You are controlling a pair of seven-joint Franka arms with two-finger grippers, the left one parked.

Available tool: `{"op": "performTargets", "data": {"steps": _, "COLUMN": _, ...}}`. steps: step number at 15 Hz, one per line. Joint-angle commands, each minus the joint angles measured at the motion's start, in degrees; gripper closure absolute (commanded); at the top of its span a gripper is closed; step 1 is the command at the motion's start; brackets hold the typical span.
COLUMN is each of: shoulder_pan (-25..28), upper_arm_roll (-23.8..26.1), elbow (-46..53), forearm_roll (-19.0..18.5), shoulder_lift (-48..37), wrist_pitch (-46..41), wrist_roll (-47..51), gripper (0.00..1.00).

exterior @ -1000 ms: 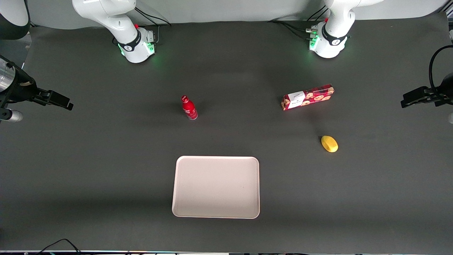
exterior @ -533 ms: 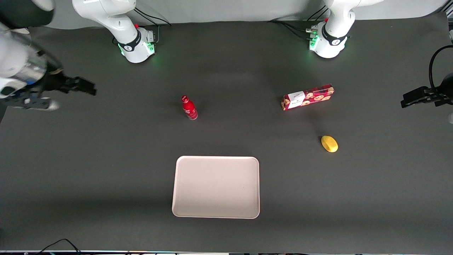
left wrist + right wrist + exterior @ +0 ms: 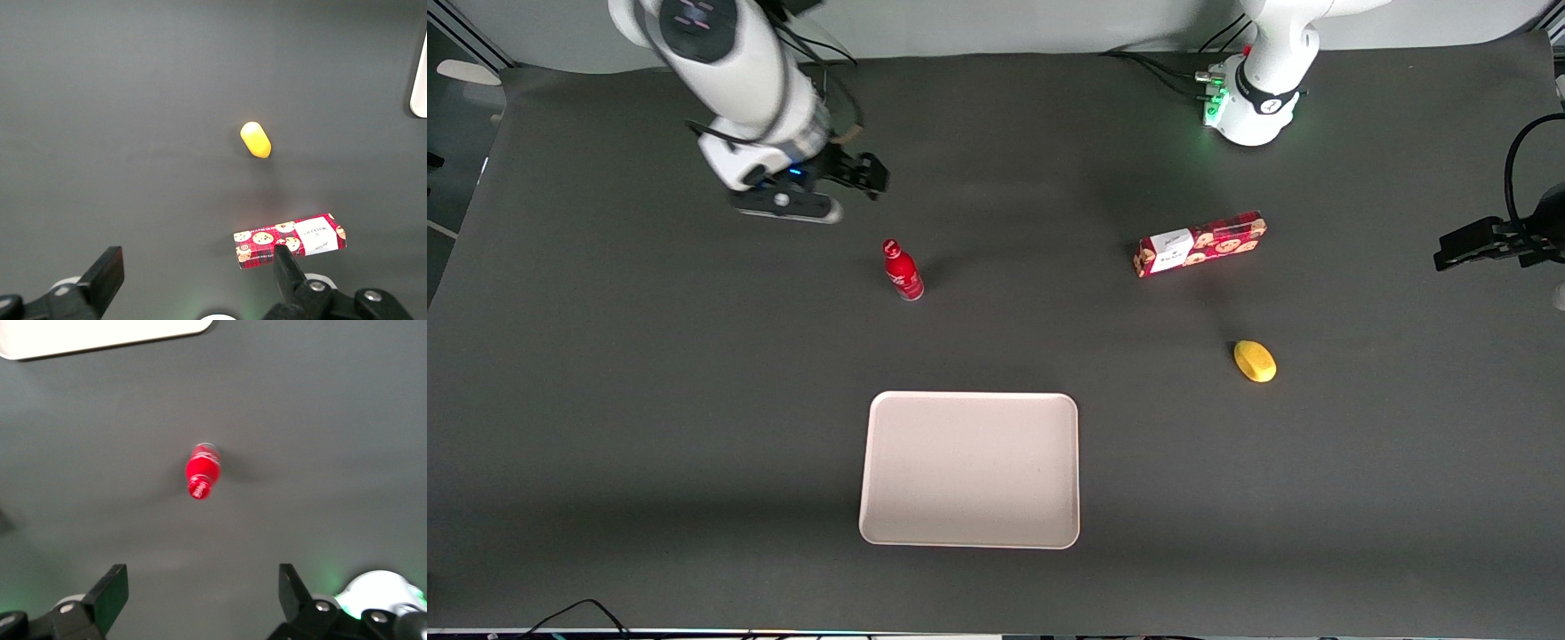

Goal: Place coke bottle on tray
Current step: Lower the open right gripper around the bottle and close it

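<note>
The coke bottle will go on the tray (image 3: 969, 468), so my gripper will next grip it by its capped upper part (image 3: 894, 255).
The coke bottle (image 3: 902, 270), small and red with a red cap, stands upright on the dark table; it also shows in the right wrist view (image 3: 201, 473). The pale pinkish-cream tray (image 3: 969, 468) lies flat, nearer to the front camera than the bottle; its edge shows in the right wrist view (image 3: 100, 335). My gripper (image 3: 863, 176) hangs open and empty above the table, farther from the front camera than the bottle and apart from it. In the right wrist view the gripper (image 3: 203, 590) has its fingers spread wide with only bare table between them.
A long red biscuit box (image 3: 1200, 244) and a yellow lemon-like object (image 3: 1255, 361) lie toward the parked arm's end of the table; both show in the left wrist view, box (image 3: 290, 240) and yellow object (image 3: 255, 139). Arm bases stand at the back edge.
My gripper has swung in from the working arm's end of the table toward the middle, ending close to the bottle. The bottle, tray, box and yellow object have not moved.
</note>
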Motion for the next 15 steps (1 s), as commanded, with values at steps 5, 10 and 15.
{"op": "performTargets", "data": {"steps": 5, "shoulder_pan": -0.23, "upper_arm_roll": 3.86, "elbow": -17.91, "forearm_roll": -2.09, "shoulder_lift": 1.75, "wrist_pitch": 21.64, "wrist_roll": 3.04, "gripper": 0.0}}
{"op": "performTargets", "data": {"steps": 10, "shoulder_pan": -0.05, "upper_arm_roll": 4.65, "elbow": -18.88, "forearm_roll": -8.6, "shoulder_lift": 5.71, "wrist_pitch": 26.74, "wrist_roll": 9.72, "gripper": 0.01}}
{"op": "performTargets", "data": {"steps": 15, "shoulder_pan": -0.05, "upper_arm_roll": 4.83, "elbow": -19.14, "forearm_roll": -8.6, "shoulder_lift": 7.03, "wrist_pitch": 28.15, "wrist_roll": 11.48, "gripper": 0.05}}
